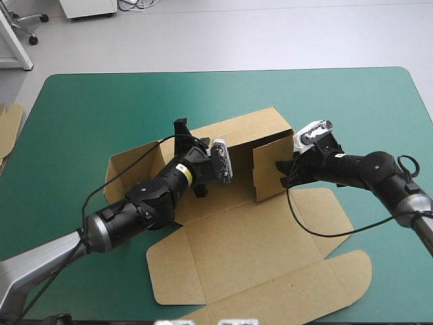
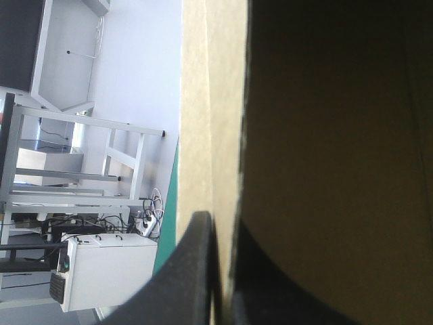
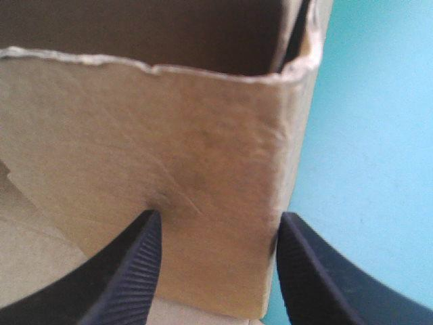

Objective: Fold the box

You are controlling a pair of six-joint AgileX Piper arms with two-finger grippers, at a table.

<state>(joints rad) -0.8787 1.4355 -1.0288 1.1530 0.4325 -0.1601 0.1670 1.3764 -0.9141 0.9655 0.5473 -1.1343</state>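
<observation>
I should next use my right gripper to grab the brown box's side point(image 3: 287, 169) by its thin edge, so that I can fold the box.
The brown box point(image 1: 257, 230) lies in the middle of the table, its back wall and a right side flap point(image 1: 265, 172) standing up and its lid panels flat toward the front. My left gripper point(image 1: 181, 137) reaches over the back wall's top edge. In the left wrist view, the left gripper point(image 2: 216, 227) is all but shut with the wall's board point(image 2: 216, 122) between its black fingers. My right gripper point(image 1: 287, 166) is against the outer face of the right flap. It point(image 3: 216, 223) stands open there, one finger in front of the flap's face point(image 3: 169, 135) and the other past its right edge.
More brown board point(image 1: 8, 125) shows at the table's left edge. Bare teal-green cover point(image 1: 365, 108) lies to the right of the box and behind it. The flat lid point(image 1: 284, 291) reaches almost to the front edge.
</observation>
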